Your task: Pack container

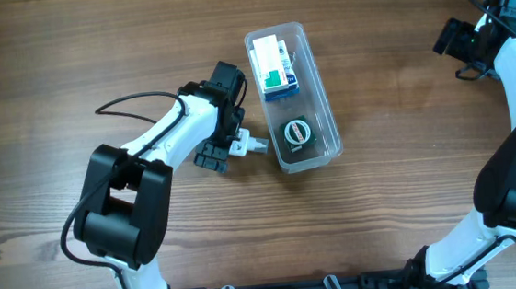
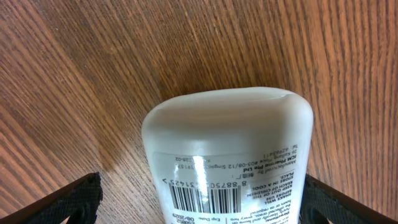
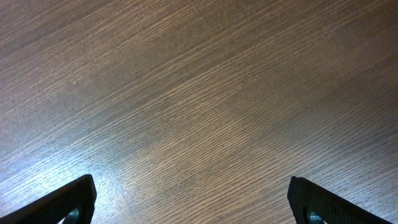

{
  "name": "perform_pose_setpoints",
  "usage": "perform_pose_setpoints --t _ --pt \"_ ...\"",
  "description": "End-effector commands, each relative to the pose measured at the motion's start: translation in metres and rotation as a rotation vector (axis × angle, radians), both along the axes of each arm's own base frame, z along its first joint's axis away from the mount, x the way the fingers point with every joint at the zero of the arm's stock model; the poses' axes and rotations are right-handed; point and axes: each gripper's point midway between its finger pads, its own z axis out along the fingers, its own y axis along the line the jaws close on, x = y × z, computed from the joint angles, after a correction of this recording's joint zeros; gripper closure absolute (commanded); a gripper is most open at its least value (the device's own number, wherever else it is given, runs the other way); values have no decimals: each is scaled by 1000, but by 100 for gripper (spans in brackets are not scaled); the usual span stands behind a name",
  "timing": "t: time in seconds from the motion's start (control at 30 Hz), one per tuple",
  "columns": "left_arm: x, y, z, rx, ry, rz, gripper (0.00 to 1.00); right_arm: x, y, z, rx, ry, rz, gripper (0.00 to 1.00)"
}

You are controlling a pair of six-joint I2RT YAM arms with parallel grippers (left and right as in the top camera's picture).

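Observation:
The white bottle should be grabbed next by my left gripper across the sides of its labeled body, so that the bottle can be laid lengthwise inside the container.
The clear plastic container lies in the middle of the table. It holds a white, green and blue box at its far end and a dark green square box with a white ring on it at its near end. My left gripper is open just left of the container, with a white bottle between its fingers. In the left wrist view the bottle shows a barcode label; the right finger touches it and the left finger stands off with a gap. My right gripper is open and empty at the far right.
The right wrist view shows only bare wood table between its open fingers. A black cable loops left of the left arm.

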Motion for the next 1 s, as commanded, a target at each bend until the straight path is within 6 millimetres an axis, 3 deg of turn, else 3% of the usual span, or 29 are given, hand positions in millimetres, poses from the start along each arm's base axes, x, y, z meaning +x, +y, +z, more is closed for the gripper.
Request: perform_pose_setpoints --t 0.0,0.37,0.8,0.9,0.97 --pt "1 6 -7 23 3 59 0 -1 -1 -8 8 15 -13 0" --pt "-4 2 -11 -8 24 183 0 -1 -1 -8 8 15 -13 0" --pt "-8 2 -18 -11 26 181 0 -1 -1 -8 8 15 -13 0" --pt "-6 2 -18 -14 21 182 17 -1 -1 -8 8 15 -13 0" --pt "-4 0 -18 -22 13 181 21 -1 -1 -8 8 15 -13 0"
